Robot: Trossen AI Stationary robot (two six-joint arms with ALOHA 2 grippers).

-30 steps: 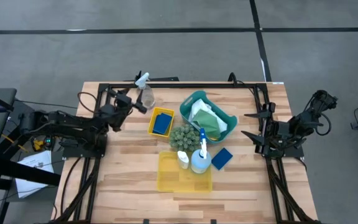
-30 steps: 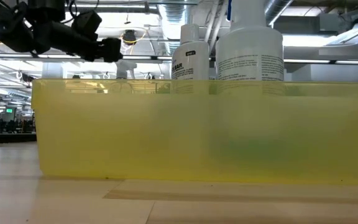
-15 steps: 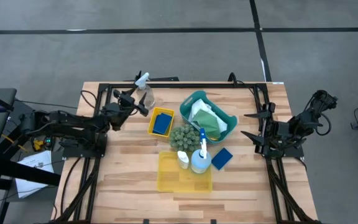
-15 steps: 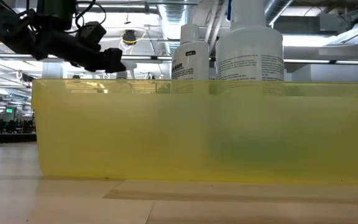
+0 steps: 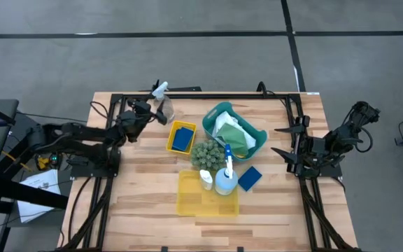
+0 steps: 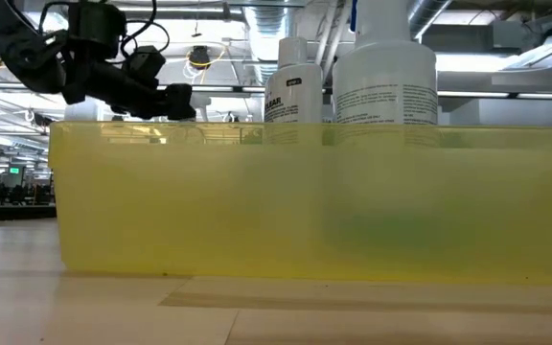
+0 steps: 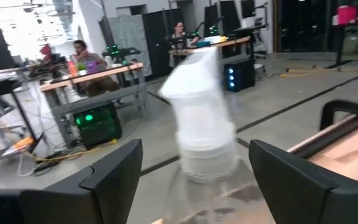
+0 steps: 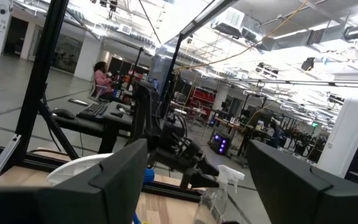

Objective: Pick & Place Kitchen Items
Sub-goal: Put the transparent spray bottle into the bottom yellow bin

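The clear spray bottle has to go in the big yellow bin (image 5: 205, 205), so my left gripper should next grab it by its neck (image 5: 162, 99).
A clear spray bottle (image 5: 164, 105) with a white head (image 7: 199, 118) stands upright on the table near its far edge. My left gripper (image 5: 158, 116) is level and open just on the near-left side of it. In the left wrist view the head shows ahead, between the two spread fingers (image 7: 120, 177), with a gap on each side. At the table's right edge my right gripper (image 5: 283, 140) waits open and holds nothing (image 8: 197, 165). A blue sponge (image 5: 182, 138) lies in a small yellow bin. Another blue sponge (image 5: 249, 178) lies on the table.
A teal basket (image 5: 256, 131) holds a white cloth and a green piece. A green bumpy ball (image 5: 205, 154) sits beside it. A small white bottle (image 5: 206, 179) and a blue spray bottle (image 5: 226, 179) stand at the far rim of the big yellow bin (image 5: 201, 199). A black frame rail runs behind the clear bottle.
My left gripper has swung toward the table's far edge, closer to the clear spray bottle, and has sunk a little. The bottle has not moved.
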